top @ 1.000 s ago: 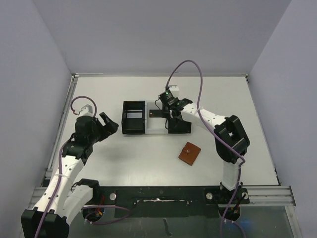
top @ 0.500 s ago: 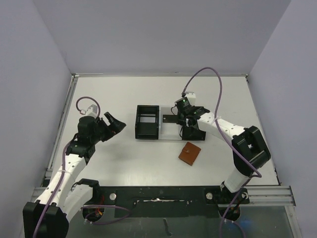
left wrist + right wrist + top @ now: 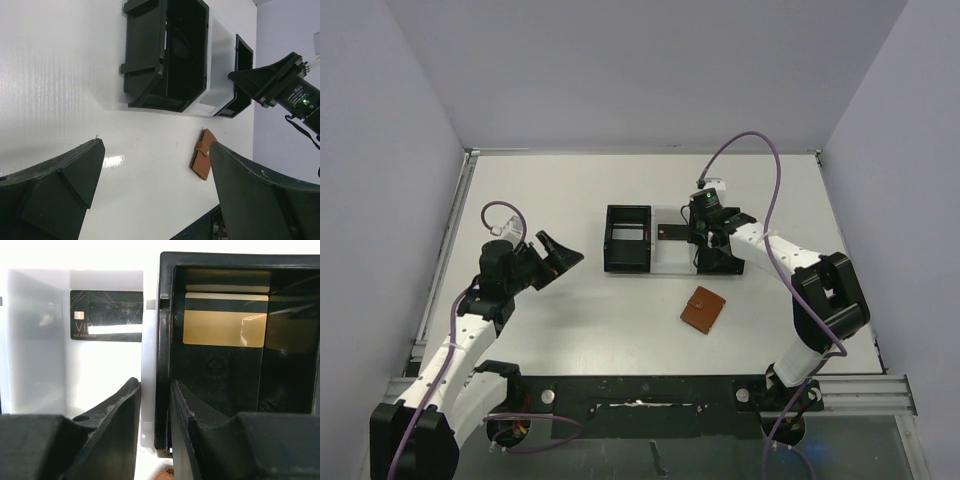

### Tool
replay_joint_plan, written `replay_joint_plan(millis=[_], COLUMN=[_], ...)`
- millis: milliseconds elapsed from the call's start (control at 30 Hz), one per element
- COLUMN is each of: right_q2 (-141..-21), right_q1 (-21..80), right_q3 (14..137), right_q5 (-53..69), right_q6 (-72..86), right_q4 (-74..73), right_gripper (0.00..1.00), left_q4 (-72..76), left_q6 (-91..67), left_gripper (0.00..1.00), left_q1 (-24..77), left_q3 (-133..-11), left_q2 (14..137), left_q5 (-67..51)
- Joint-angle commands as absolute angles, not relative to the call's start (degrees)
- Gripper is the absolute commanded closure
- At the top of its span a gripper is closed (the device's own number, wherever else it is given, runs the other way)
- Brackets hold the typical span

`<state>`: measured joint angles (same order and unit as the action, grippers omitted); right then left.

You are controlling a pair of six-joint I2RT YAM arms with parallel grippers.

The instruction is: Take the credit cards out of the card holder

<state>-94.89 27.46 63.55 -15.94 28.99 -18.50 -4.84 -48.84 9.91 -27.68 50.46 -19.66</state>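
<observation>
The tray stands flat mid-table and would stay standing, so my right gripper should open now.
The card holder (image 3: 703, 310) lies closed on the table with its snap tab fastened, in front of the tray; it also shows in the left wrist view (image 3: 202, 160). One gold-tan credit card (image 3: 224, 320) lies flat in the tray's right black compartment. My right gripper (image 3: 706, 236) (image 3: 152, 382) is shut on the tray wall (image 3: 162, 355) between the white middle compartment and the right black one. My left gripper (image 3: 560, 254) (image 3: 155, 190) is open and empty, above the bare table left of the tray.
The black-and-white three-compartment tray (image 3: 610, 240) (image 3: 142, 55) stands mid-table. A small black card (image 3: 106, 315) (image 3: 670, 232) lies in its white middle compartment. The table's right edge is beyond the right arm.
The tray has slid to the right with my right gripper holding its wall. My left gripper has moved a little right and toward the near edge. The card holder has not moved.
</observation>
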Motion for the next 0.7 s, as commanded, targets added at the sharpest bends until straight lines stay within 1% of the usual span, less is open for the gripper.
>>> replay_joint_plan(millis=[0,133,200,267,333,367,467,533,633,667], right_q2=[-95.6,-96.7,-96.9,-96.4,-95.0,-94.4,-91.5,-88.6,-81.9,-77.9], right_q1=[27.7,27.7,27.8,27.8,27.7,27.7,27.7,27.7,27.7,27.7], right_q3=[64.4,66.8,67.5,68.2,69.5,70.4,73.1,73.6,68.8,65.8], right_q5=[-13.9,-13.5,-13.3,-13.3,-12.9,-12.7,-13.3,-14.1,-17.2,-18.0], right_q6=[24.0,22.8,23.4,24.2,24.1,23.8,23.2,24.0,29.8,32.6], right_q4=[-16.3,-18.1,-19.1,-19.9,-20.9,-21.6,-24.6,-26.8,-28.4,-28.5], right_gripper=[0.78,0.75,0.72,0.63,0.49,0.44,0.34,0.3,0.24,0.23], left_q4=[-1.0,-2.1,-0.8,-0.2,0.3,1.4,6.0,5.1,2.6,1.7], left_q6=[-46.1,-44.5,-45.5,-46.8,-48.4,-48.7,-49.2,-48.3,-45.2,-44.2], left_gripper=[0.14,0.14,0.14,0.14,0.14,0.14,0.14,0.14,0.17,0.18], left_q1=[9.1,8.6,8.2,7.7,7.0,6.7,6.0,6.0,6.6,7.0], left_q3=[-30.2,-30.9,-30.0,-29.0,-27.6,-26.6,-24.3,-25.0,-27.1,-27.8], left_q2=[50.6,48.5,46.8,44.9,43.5,43.0,42.9,44.6,48.2,49.2], left_q5=[-21.9,-19.2,-18.5,-17.6,-17.8,-19.2,-24.7,-26.0,-28.8,-29.0])
